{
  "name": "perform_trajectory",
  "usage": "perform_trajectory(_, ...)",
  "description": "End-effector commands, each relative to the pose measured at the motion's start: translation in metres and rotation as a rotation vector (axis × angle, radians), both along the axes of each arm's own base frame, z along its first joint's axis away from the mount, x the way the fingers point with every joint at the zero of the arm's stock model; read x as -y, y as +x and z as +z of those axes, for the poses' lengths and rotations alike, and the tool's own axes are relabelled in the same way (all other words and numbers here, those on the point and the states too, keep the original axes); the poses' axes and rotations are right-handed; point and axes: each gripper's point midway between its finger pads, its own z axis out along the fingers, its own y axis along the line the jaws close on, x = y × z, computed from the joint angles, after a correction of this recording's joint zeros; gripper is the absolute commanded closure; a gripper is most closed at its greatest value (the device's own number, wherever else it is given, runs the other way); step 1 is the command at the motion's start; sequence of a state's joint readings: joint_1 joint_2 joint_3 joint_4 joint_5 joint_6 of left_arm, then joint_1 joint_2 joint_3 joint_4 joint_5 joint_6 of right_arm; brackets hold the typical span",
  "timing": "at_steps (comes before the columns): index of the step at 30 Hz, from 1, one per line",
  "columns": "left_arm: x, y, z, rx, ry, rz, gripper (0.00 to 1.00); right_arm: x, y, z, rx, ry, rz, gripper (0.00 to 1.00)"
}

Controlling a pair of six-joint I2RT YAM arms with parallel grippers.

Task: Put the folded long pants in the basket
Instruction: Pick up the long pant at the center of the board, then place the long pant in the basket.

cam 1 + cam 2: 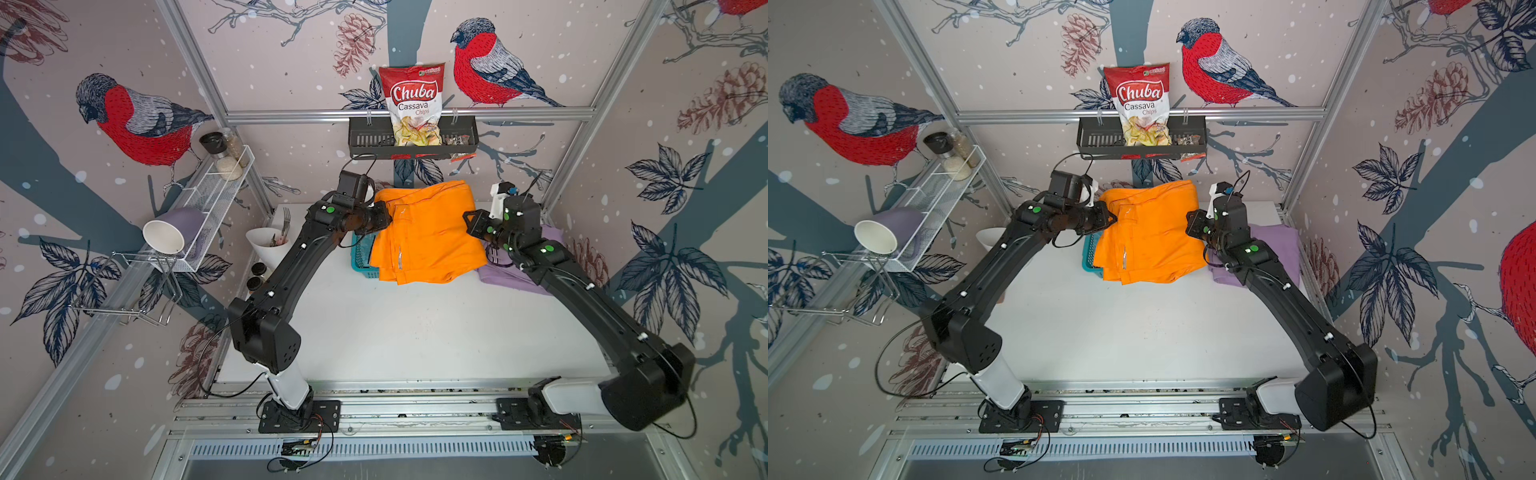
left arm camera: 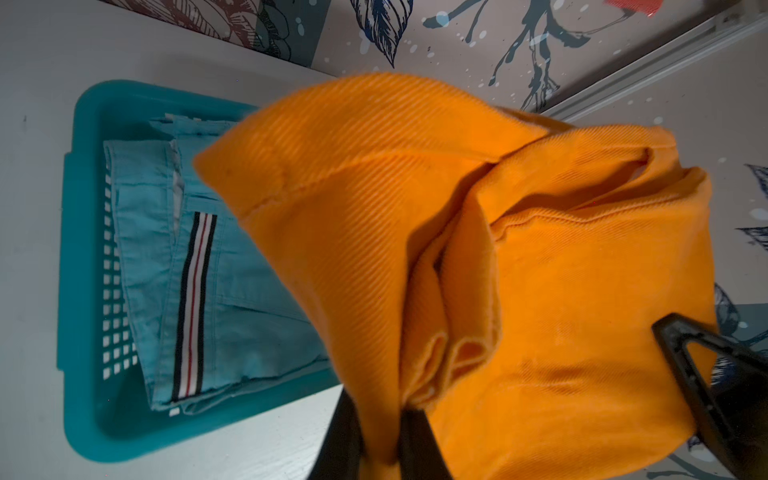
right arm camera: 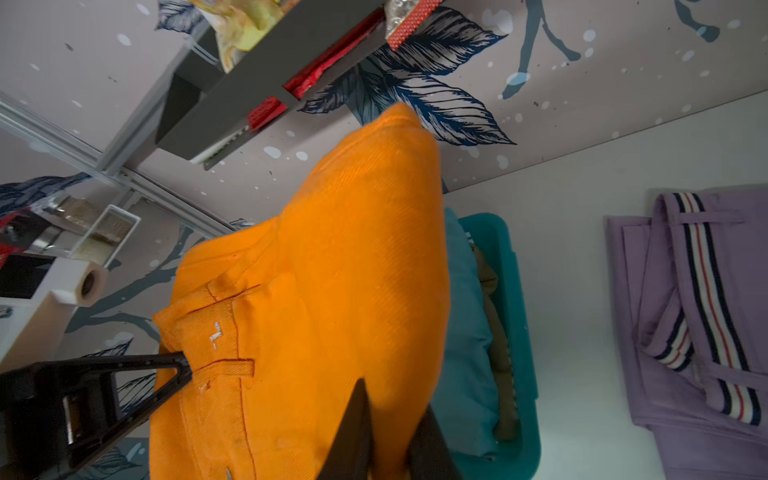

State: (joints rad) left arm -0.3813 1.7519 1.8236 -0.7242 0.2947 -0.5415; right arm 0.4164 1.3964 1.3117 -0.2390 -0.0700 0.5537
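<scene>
My left gripper is holding the orange pants (image 1: 428, 232) high, and they leave the teal basket's end (image 1: 360, 255) uncovered. I should center and lower them before it releases them.
The orange folded long pants (image 1: 428, 232) (image 1: 1150, 232) hang in the air between both grippers, over the teal basket (image 1: 360, 266) (image 1: 1090, 259). My left gripper (image 1: 388, 218) (image 2: 380, 436) is shut on their left edge. My right gripper (image 1: 467, 222) (image 3: 392, 436) is shut on their right edge. In the basket (image 2: 83, 291) lie the turquoise pants (image 2: 249, 311), and khaki cloth (image 3: 498, 340) shows beneath them. The lilac pants (image 1: 503, 278) (image 3: 685, 332) lie flat on the table to the right, partly under my right arm.
A black rack (image 1: 365, 139) holding a chips bag (image 1: 413, 104) hangs on the back wall above the pants. On the left wall is a white wire shelf (image 1: 216, 199) with jars and a tipped cup (image 1: 166, 235). A white cone cup (image 1: 270, 245) stands left of the basket.
</scene>
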Motion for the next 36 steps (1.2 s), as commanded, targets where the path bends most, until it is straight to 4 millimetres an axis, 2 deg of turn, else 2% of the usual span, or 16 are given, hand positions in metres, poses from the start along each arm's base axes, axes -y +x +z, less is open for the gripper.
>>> perform_trajectory(1,-0.03,0.017,-0.023,-0.098,-0.121,-0.065,1.0,0.01,0.03,-0.021,-0.052,-0.024,0.016,1.0)
perform_trajectory(4,-0.085,0.04,-0.028,-0.072,-0.198,0.047,1.0,0.016,0.049,-0.038,-0.116,-0.016,0.048,1.0)
perform_trajectory(5,-0.095,0.043,-0.025,-0.045,-0.208,0.064,1.0,0.021,0.054,-0.043,-0.12,-0.04,0.024,1.0)
perform_trajectory(6,-0.096,0.044,-0.021,-0.022,-0.212,0.059,1.0,0.026,0.058,-0.044,-0.11,-0.059,0.004,1.0)
perform_trajectory(8,-0.083,0.042,-0.016,-0.004,-0.215,0.021,1.0,0.031,0.064,-0.048,-0.1,-0.075,-0.022,1.0)
perform_trajectory(11,-0.069,0.044,-0.027,-0.023,-0.17,0.009,1.0,0.022,0.071,-0.059,-0.112,-0.065,0.007,1.0)
perform_trajectory(17,-0.088,0.065,-0.054,-0.078,-0.14,0.071,1.0,-0.003,0.086,-0.076,-0.126,-0.107,0.032,1.0)
perform_trajectory(21,-0.088,0.078,-0.074,-0.104,-0.119,0.08,1.0,-0.013,0.099,-0.086,-0.137,-0.113,0.037,1.0)
perform_trajectory(27,-0.1,0.092,-0.107,-0.174,-0.04,0.124,1.0,-0.021,0.118,-0.111,-0.175,-0.131,0.043,1.0)
perform_trajectory(30,-0.1,0.098,-0.114,-0.185,-0.046,0.128,1.0,-0.024,0.124,-0.123,-0.198,-0.15,0.044,1.0)
perform_trajectory(36,-0.097,0.105,-0.124,-0.208,-0.043,0.127,1.0,-0.017,0.122,-0.156,-0.26,-0.178,-0.014,1.0)
